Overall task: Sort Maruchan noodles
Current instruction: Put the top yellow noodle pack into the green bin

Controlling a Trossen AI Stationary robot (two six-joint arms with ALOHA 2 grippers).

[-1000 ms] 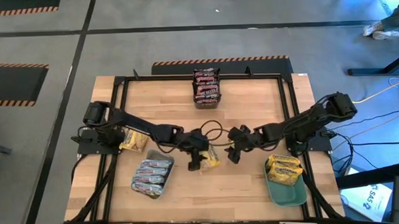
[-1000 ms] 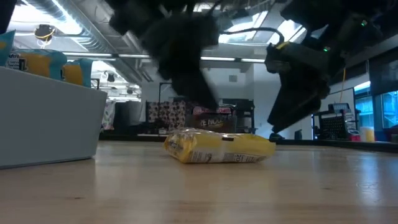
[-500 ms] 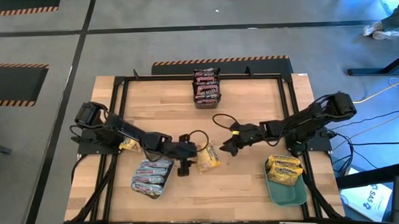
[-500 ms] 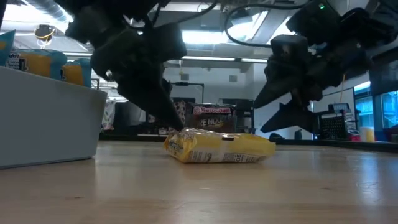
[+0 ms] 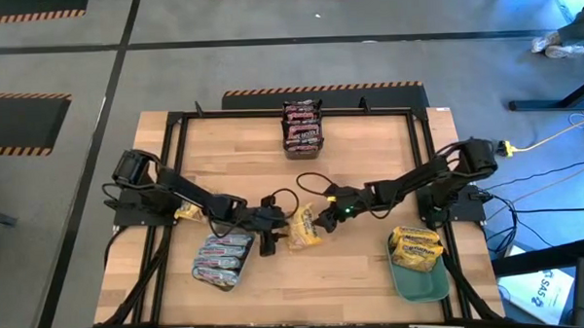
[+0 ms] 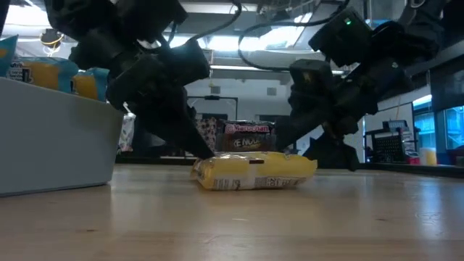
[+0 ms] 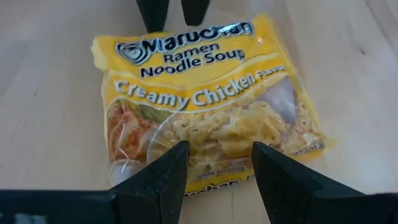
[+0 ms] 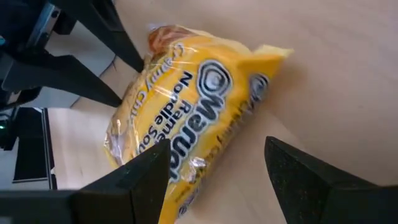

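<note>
My fingers stop beside the yellow packet (image 5: 303,230) (image 8: 186,118) and would miss it if they closed now, so my right gripper needs to move about 4 cm toward the packet and rise about 2 cm first and then close on the packet.
A yellow Maruchan noodle packet (image 5: 302,228) lies flat on the wooden table (image 5: 369,142) near its middle. My left gripper (image 7: 217,158) is open and slants down over the packet's left end (image 6: 206,170). My right gripper (image 8: 217,165) is open and slants down at its right end, with the packet (image 8: 186,106) showing between its fingers. Blue packets lie in the grey tray (image 5: 204,274), yellow packets in the teal tray (image 5: 420,284), and dark packets (image 5: 303,127) sit at the far edge. My left gripper has a fingertip (image 7: 168,165) over each side of the packet's near end (image 7: 214,177); I cannot tell whether they touch it. My right gripper's fingertips (image 7: 152,15) stand at the packet's logo end (image 7: 186,34); I cannot tell whether they touch it.
One more yellow packet (image 5: 190,209) lies beside the left arm at the table's left. A black frame (image 5: 174,129) runs around the table. Bare wood is free between the middle packet and the far stack, and along the near edge.
My left gripper has drawn back toward the table's left off the packet and sunk to its left end. My right gripper has gone left toward the packet, sunk and rolled. The packet has stayed where it lay.
</note>
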